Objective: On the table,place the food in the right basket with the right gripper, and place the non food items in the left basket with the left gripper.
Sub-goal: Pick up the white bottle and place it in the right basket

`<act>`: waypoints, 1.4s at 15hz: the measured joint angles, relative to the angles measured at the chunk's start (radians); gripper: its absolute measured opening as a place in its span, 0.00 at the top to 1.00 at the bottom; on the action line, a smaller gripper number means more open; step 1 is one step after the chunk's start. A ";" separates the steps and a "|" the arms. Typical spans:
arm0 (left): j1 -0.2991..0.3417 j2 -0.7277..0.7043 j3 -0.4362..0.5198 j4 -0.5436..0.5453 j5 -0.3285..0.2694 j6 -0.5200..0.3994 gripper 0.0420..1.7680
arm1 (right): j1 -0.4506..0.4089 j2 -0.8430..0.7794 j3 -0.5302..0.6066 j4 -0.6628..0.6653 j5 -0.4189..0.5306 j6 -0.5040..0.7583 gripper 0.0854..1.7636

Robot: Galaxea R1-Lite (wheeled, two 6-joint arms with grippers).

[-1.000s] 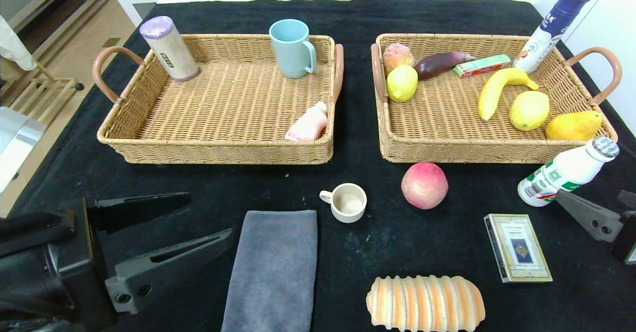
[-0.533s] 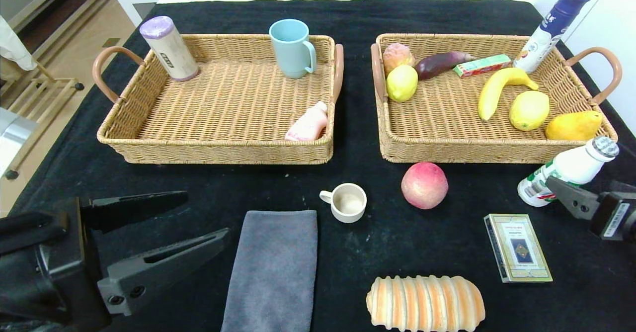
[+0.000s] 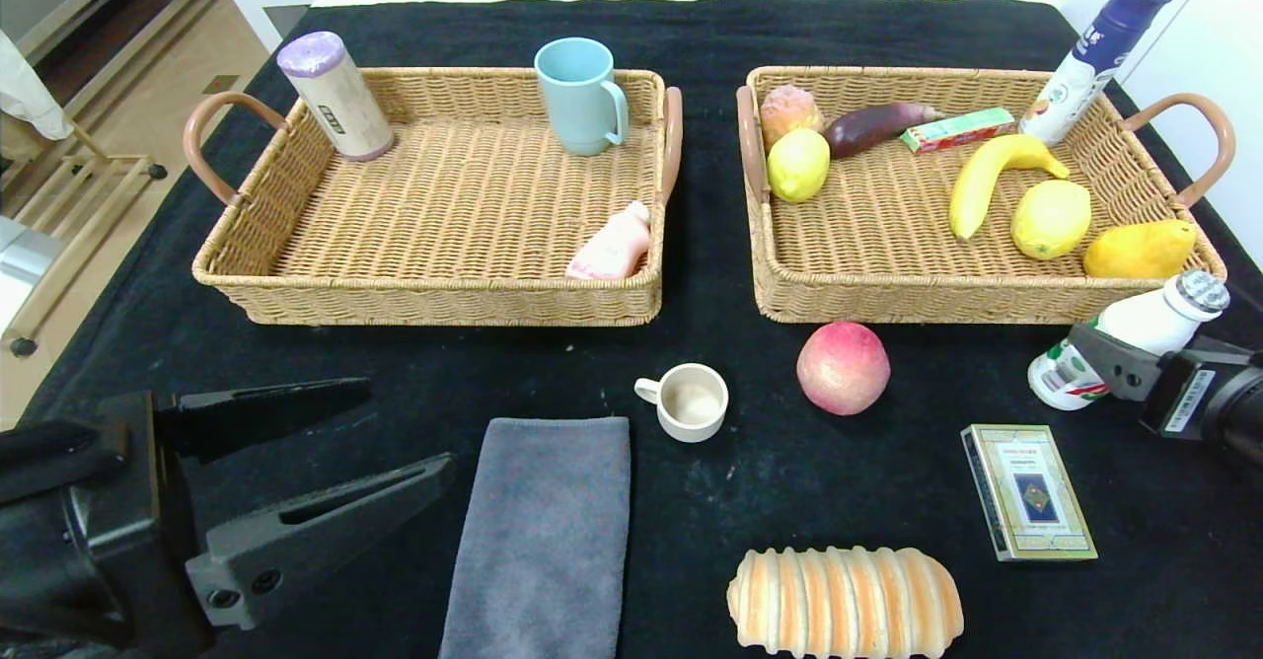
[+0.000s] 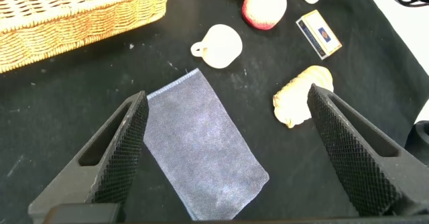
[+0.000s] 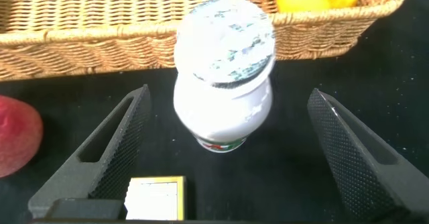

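The right gripper picks up the upright white bottle around its body next, keeping the bottle's base free, to stand it in the basket.
A white bottle (image 3: 1135,333) with a green and red label stands on the black table in front of the right basket (image 3: 947,306). My right gripper (image 3: 1110,361) is open, with its fingers on either side of the bottle (image 5: 224,70) and apart from it. My left gripper (image 3: 409,425) is open and empty at the front left, above the near end of a grey towel (image 3: 543,531). A red peach (image 3: 843,367), a small cream cup (image 3: 691,401), a bread loaf (image 3: 844,600) and a card box (image 3: 1028,489) lie on the table.
The left basket (image 3: 434,301) holds a purple-lidded cylinder (image 3: 335,95), a blue mug (image 3: 580,95) and a pink bottle (image 3: 612,245). The right basket holds lemons, a banana (image 3: 992,178), an eggplant, a mango (image 3: 1140,250), a green box and a blue-capped bottle (image 3: 1095,57).
My right gripper has moved up the table toward the white bottle and now straddles it. My left arm has shifted only slightly.
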 joint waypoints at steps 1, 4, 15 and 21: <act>0.000 -0.001 0.000 0.000 0.000 0.000 0.03 | -0.001 0.004 -0.001 -0.002 0.000 0.002 0.03; 0.000 -0.003 0.000 0.000 0.000 0.000 0.03 | -0.003 0.029 0.001 -0.061 0.000 0.002 0.03; 0.000 -0.008 0.000 0.000 0.000 0.001 0.03 | -0.009 0.072 0.012 -0.091 0.001 0.003 0.51; 0.000 -0.009 0.000 0.000 0.000 0.001 0.03 | -0.009 0.074 0.013 -0.090 0.003 0.001 0.53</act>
